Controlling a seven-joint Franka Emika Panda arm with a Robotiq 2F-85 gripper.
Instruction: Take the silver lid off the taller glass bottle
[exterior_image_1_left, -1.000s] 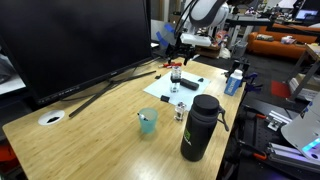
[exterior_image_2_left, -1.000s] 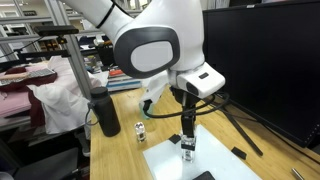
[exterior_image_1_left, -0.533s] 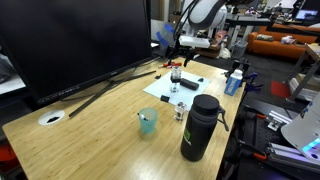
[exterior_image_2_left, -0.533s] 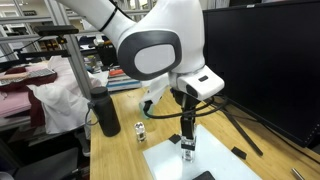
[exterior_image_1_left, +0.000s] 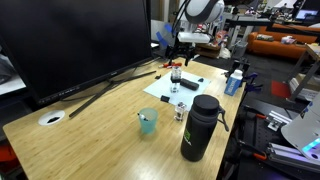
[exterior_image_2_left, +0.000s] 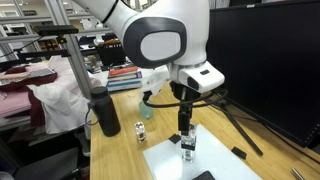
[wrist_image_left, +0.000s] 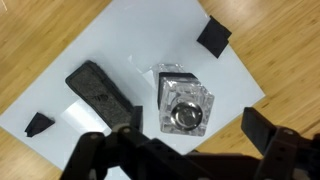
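Note:
My dark finger reaches down level with the bottle's top between my open fingers, so my gripper closes next. Closing now would catch the top.
The taller glass bottle (wrist_image_left: 185, 100) stands upright on a white sheet (wrist_image_left: 125, 45). The wrist view looks down on it, with the silver lid (wrist_image_left: 186, 119) on its top. The bottle also shows in both exterior views (exterior_image_1_left: 176, 79) (exterior_image_2_left: 187, 149). My gripper (wrist_image_left: 192, 140) is open and empty, just above the bottle, with a dark finger on either side of it. In both exterior views the gripper (exterior_image_1_left: 177, 58) (exterior_image_2_left: 184, 124) hangs straight over the bottle and does not touch it.
A black block (wrist_image_left: 100, 92) and small black pieces (wrist_image_left: 214, 34) lie on the sheet. A shorter glass jar (exterior_image_1_left: 181, 111), a teal cup (exterior_image_1_left: 148, 122) and a tall black flask (exterior_image_1_left: 200, 127) stand nearby. A big monitor (exterior_image_1_left: 75, 40) stands behind.
The arm has shifted and risen slightly above the bottle. The bottle and its lid have not moved.

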